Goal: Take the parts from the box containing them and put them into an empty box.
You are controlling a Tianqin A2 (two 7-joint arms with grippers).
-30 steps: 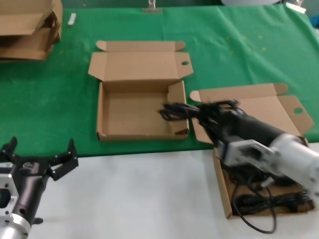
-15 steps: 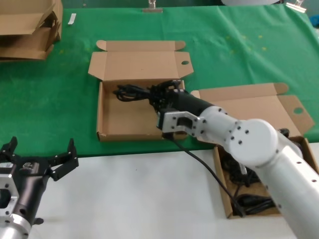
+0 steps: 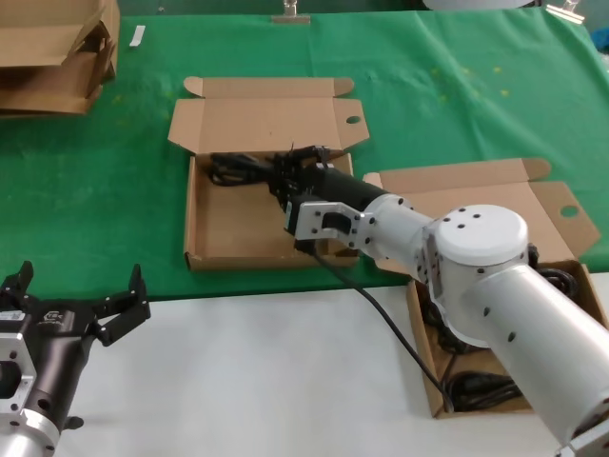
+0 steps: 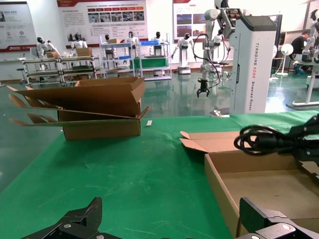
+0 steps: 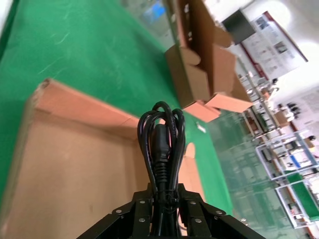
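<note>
The coiled black cord (image 3: 238, 169) is inside the sides of the empty box and would lie there, so it is now time for my right gripper to open.
My right gripper (image 3: 285, 176) is shut on a coiled black power cord (image 3: 243, 169) and holds it over the far part of the empty box (image 3: 205, 246) at the middle of the green cloth. In the right wrist view the cord (image 5: 161, 144) sticks out from between the closed fingers (image 5: 141, 211), above the box floor (image 5: 70, 164). My right arm's own cable hangs from its wrist toward the box at the right, where more black cords (image 3: 481, 388) lie. My left gripper (image 3: 71, 309) is open and empty at the near left, off the boxes.
A stack of open cardboard (image 3: 57, 52) boxes lies at the far left; it also shows in the left wrist view (image 4: 94, 107). The white table front (image 3: 247, 371) lies before the green cloth (image 3: 95, 190). The left wrist view shows the empty box's wall (image 4: 219, 186) beside the open fingers (image 4: 254, 216).
My right gripper has carried the cord bundle leftward from over the right box's lid to over the far part of the empty box. The left arm has not moved.
</note>
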